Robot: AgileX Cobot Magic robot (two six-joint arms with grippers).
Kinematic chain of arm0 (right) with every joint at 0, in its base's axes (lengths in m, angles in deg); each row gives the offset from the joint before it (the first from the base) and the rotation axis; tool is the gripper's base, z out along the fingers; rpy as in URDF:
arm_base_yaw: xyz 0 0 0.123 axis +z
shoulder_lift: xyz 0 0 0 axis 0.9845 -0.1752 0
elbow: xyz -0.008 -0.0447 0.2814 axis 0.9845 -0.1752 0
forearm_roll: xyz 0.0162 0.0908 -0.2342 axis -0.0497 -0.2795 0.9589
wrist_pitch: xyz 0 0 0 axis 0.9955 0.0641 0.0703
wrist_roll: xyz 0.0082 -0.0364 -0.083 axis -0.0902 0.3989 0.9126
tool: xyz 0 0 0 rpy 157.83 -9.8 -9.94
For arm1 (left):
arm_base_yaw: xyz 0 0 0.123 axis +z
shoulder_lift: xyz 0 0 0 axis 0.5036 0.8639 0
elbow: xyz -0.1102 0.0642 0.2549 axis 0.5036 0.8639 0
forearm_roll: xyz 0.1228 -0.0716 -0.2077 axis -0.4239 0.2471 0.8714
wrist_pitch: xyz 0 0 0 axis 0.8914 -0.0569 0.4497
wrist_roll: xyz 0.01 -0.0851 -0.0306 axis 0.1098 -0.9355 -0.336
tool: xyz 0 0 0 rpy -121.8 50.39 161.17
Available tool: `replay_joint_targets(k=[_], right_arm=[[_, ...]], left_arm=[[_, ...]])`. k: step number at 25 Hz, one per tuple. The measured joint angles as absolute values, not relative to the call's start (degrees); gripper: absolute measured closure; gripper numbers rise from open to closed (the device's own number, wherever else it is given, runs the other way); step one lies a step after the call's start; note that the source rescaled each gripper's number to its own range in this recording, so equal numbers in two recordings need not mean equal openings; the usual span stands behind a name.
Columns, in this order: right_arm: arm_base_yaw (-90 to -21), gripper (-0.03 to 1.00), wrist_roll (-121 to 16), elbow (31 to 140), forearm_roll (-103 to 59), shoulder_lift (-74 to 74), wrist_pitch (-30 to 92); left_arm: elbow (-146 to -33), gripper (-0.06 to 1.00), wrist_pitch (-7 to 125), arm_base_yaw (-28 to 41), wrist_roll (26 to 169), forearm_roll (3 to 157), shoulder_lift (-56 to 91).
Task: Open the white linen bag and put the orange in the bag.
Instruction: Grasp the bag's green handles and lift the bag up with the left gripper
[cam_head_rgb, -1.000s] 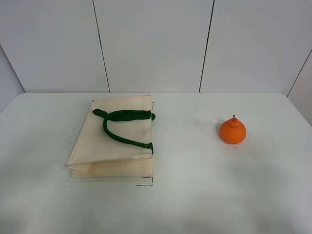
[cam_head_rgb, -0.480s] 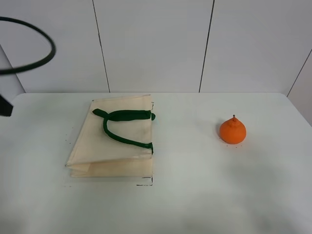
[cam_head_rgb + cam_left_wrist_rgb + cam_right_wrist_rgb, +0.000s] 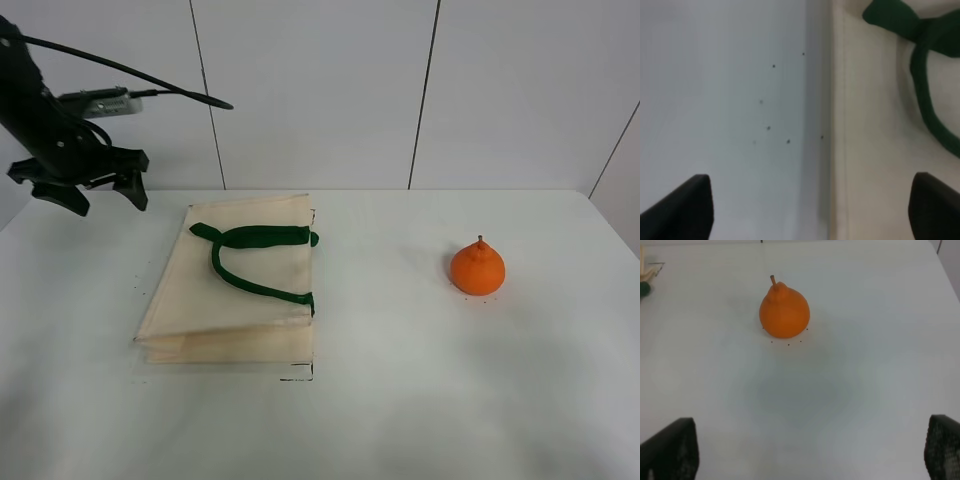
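Observation:
The left gripper grabs the green handle of the white linen bag (image 3: pixel 240 290) next, to open the bag for the orange.
The white linen bag (image 3: pixel 240 290) lies flat and closed on the left of the table, its dark green handles (image 3: pixel 250 260) lying on top. The orange (image 3: pixel 477 268) stands upright on the right of the table. My left gripper (image 3: pixel 105 198) is open and empty in the air, to the left of the bag's far left corner. The left wrist view shows the bag's edge (image 3: pixel 875 125) and a green handle (image 3: pixel 926 95) between the open fingertips (image 3: pixel 685 207). My right gripper (image 3: pixel 807 450) is open, short of the orange (image 3: pixel 784 311); it is out of the exterior view.
The white table (image 3: pixel 400 400) reaches back to a panelled white wall (image 3: pixel 320 90). A corner of the bag (image 3: pixel 646 267) shows at the edge of the right wrist view. A black cable (image 3: pixel 150 80) trails from the left arm.
The left arm has come into the exterior view from the left and now hovers beside the bag's far left corner. The bag and the orange have not moved.

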State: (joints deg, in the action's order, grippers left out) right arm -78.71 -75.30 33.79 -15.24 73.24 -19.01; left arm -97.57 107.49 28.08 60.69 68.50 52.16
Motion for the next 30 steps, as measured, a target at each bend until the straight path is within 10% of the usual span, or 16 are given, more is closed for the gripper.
replay_joint_targets(k=[12,30], right_arm=[[-78.71,-0.03,-75.3,33.79,-15.24,73.24,-19.01],[-78.71,-0.03,-75.3,33.79,-15.24,73.24,-19.01]], left_arm=[[-102.9,-0.06,103.59,15.13,49.35,68.62,66.08],[-102.92,-0.06,95.42,15.01,44.75,65.95,73.75]])
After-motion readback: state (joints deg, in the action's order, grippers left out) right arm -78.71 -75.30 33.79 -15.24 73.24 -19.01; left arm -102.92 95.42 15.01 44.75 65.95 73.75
